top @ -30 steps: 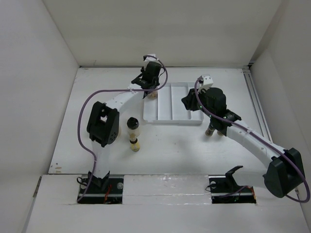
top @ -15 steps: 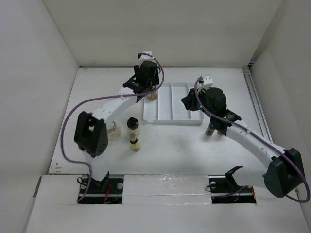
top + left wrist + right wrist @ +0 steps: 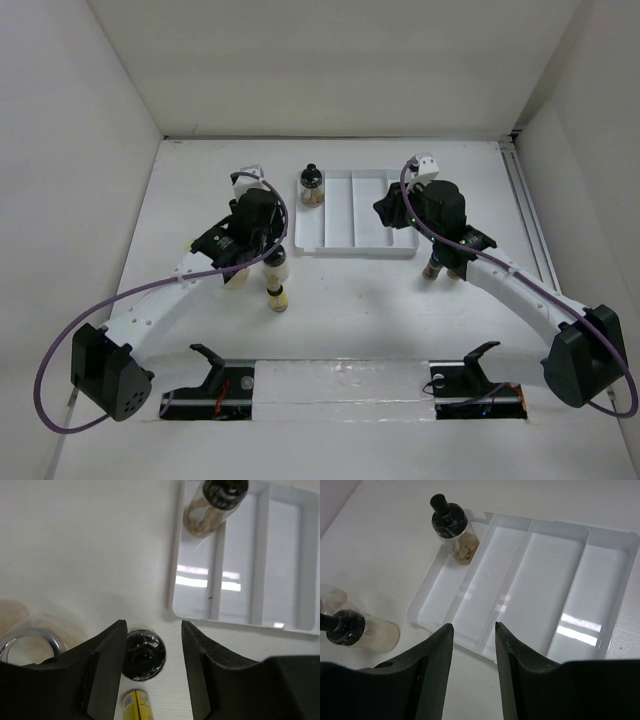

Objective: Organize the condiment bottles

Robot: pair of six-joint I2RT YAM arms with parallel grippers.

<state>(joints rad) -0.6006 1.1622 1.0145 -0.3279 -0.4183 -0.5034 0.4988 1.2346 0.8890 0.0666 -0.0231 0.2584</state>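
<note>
I would leave the bottle standing on the table if I lifted my left gripper now. There is a gap between the bottle's black cap and one finger of my open left gripper.
One black-capped bottle [image 3: 312,186] [image 3: 212,507] [image 3: 452,527] with pale contents stands in the far end of the left compartment of the white tray [image 3: 352,248]. A second black-capped bottle [image 3: 275,264] [image 3: 145,655] [image 3: 360,630] stands on the table, and my left gripper [image 3: 266,245] [image 3: 153,627] hangs open above it, its cap just inside the left finger. A small yellow bottle [image 3: 279,296] [image 3: 136,705] stands just in front of it. My right gripper [image 3: 388,213] [image 3: 473,626] is open and holds nothing over the tray's near edge.
A wider clear glass jar [image 3: 237,277] [image 3: 30,645] sits left of the black-capped bottle, partly under my left arm. A dark brown bottle [image 3: 433,269] stands beneath my right arm, right of the tray. White walls close in the table on three sides.
My left gripper let go of the bottle in the tray's left compartment, pulled back toward the near left and now hovers over the black-capped bottle on the table. The right arm stayed still.
</note>
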